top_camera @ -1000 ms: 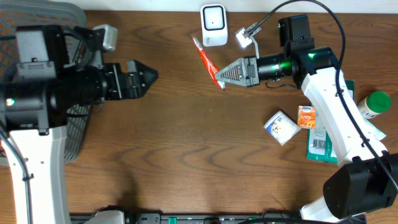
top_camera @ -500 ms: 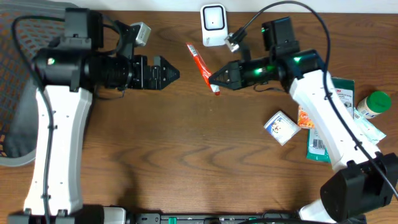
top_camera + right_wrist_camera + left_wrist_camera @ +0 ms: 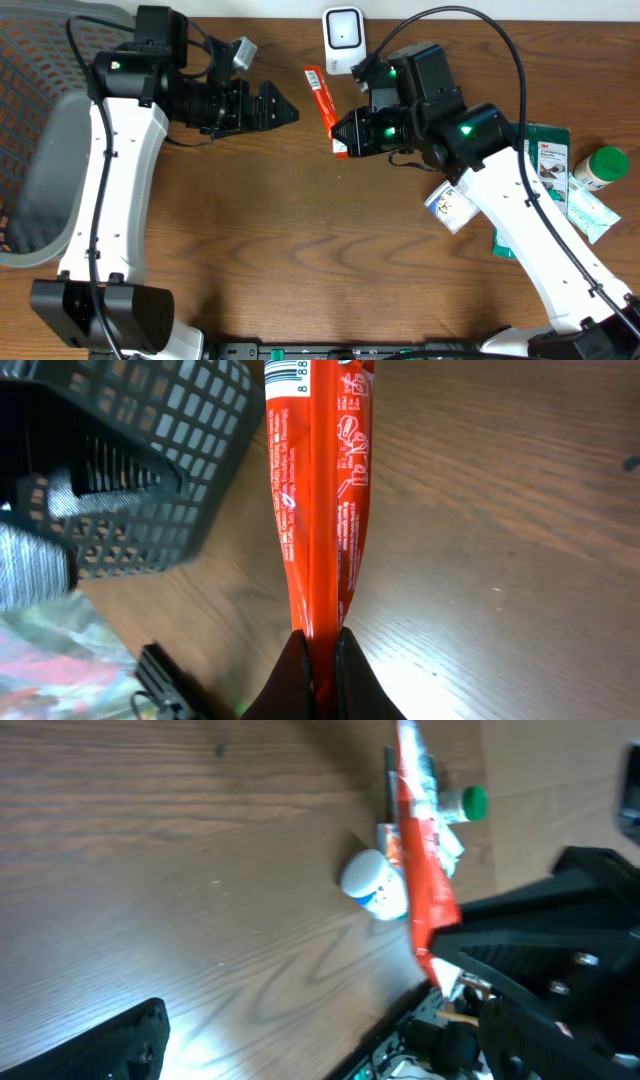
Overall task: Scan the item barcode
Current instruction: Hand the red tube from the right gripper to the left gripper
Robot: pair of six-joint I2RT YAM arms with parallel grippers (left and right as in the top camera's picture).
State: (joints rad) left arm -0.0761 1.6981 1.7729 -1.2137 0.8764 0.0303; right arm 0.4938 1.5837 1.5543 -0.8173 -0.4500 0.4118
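The red packet has its barcode near the loose end opposite my right gripper, and my left gripper should take hold of it away from that end next. The barcode will then stay uncovered to scan.
The item is a long red packet, held above the table just below a white scanner at the back edge. My right gripper is shut on the packet's lower end. In the right wrist view the packet rises straight from the closed gripper, with its barcode at the top edge. My left gripper is open and empty, a short way left of the packet and pointing at it. In the left wrist view the packet hangs ahead of the open left gripper.
A grey mesh basket fills the left side of the table. At the right lie a small white box, green packets and a green-capped bottle.
My left arm has swung right toward the table's middle, its jaws still open. My right gripper has held the red packet nearly still, so the two grippers now stand close together.
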